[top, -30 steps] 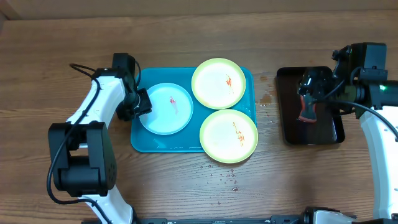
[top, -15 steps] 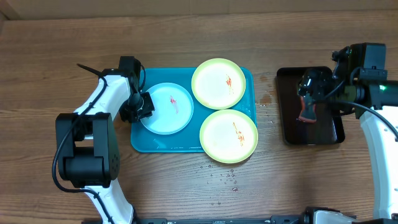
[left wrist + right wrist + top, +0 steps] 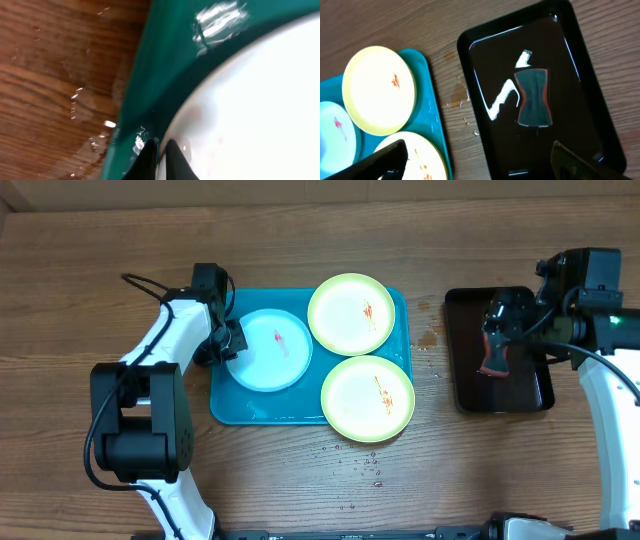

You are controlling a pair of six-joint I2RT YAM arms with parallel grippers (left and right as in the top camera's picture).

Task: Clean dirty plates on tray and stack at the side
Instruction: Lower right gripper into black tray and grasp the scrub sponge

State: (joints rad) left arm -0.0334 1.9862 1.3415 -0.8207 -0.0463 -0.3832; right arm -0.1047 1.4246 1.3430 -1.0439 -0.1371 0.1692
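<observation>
My right gripper grabs the dark sponge across its narrow middle next, so its wide end stays free to clean the dirty plates.
The turquoise tray holds a pale blue plate with a red smear. Two yellow-green plates with orange smears lie on its right side. My left gripper is at the blue plate's left rim. In the left wrist view its jaws are pinched on the rim of the plate, over the tray. My right gripper hovers open and empty above the black tray. In the right wrist view the right gripper has its fingers spread wide.
A dark sponge with orange edges lies in the glossy black tray at the right. Water drops dot the wooden table below the turquoise tray and beside it.
My left gripper slid in along the blue plate's left rim and closed on it. The plate has shifted slightly up the tray. The right arm has not moved.
</observation>
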